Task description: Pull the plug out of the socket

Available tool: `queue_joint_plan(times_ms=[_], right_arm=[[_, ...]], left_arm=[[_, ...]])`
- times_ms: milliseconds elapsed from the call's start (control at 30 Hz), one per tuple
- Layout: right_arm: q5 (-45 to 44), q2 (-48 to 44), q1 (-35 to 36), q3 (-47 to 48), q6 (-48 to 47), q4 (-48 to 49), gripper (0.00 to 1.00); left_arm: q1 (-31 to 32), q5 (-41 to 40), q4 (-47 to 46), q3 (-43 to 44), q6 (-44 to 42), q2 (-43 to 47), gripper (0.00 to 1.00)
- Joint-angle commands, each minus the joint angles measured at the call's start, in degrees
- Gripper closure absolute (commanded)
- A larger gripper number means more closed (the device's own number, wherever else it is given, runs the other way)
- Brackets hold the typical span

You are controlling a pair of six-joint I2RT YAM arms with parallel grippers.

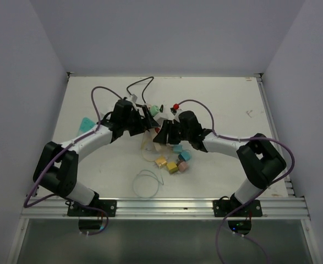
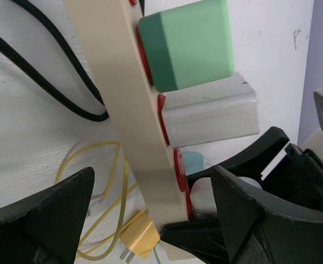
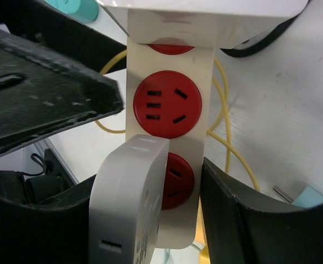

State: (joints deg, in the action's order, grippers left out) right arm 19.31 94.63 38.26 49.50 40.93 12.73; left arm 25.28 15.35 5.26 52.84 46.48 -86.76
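I should take hold of the power strip across its empty red socket with my left gripper next. The green and white block plugs will then stay free to pull.
A cream power strip with red sockets is held up between both arms at mid-table. A green plug and a white block plug sit in it. A rounded white plug at the lowest socket is tilted away from it, with the slots showing. My right gripper closes on this plug, its other finger against the strip's edge. My left gripper is open, with gaps either side of the strip's end.
Several loose coloured plugs lie on the table below the grippers, one yellow plug with a yellow cable. The strip's black cable runs to the back. A teal piece lies left and a thin wire loop near the front.
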Motion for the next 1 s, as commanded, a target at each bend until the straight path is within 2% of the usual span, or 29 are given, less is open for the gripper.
queue_joint_plan(times_ms=[0,67,267,567,967], right_arm=[[-0.23,-1.11,0.41,5.52,-1.02,9.25,1.00],[-1.98,-1.90,0.50,6.48,-2.25,7.93,1.00],[-2.88,-4.27,0.50,9.65,-4.71,4.41,1.00],[-1.12,-5.07,1.02,10.62,-3.93,5.37,1.00],[-0.33,-4.80,2.26,11.68,-2.70,7.22,1.00]], left_arm=[[0.30,-6.99,1.68,1.83,0.02,3.26,0.10],[0.30,-11.98,4.48,3.32,-1.64,5.71,0.10],[0.21,-17.29,7.66,7.10,-3.41,9.50,0.06],[0.56,-10.61,2.31,4.73,2.38,8.81,0.10],[2.85,-11.75,-0.07,3.68,4.93,4.94,0.18]])
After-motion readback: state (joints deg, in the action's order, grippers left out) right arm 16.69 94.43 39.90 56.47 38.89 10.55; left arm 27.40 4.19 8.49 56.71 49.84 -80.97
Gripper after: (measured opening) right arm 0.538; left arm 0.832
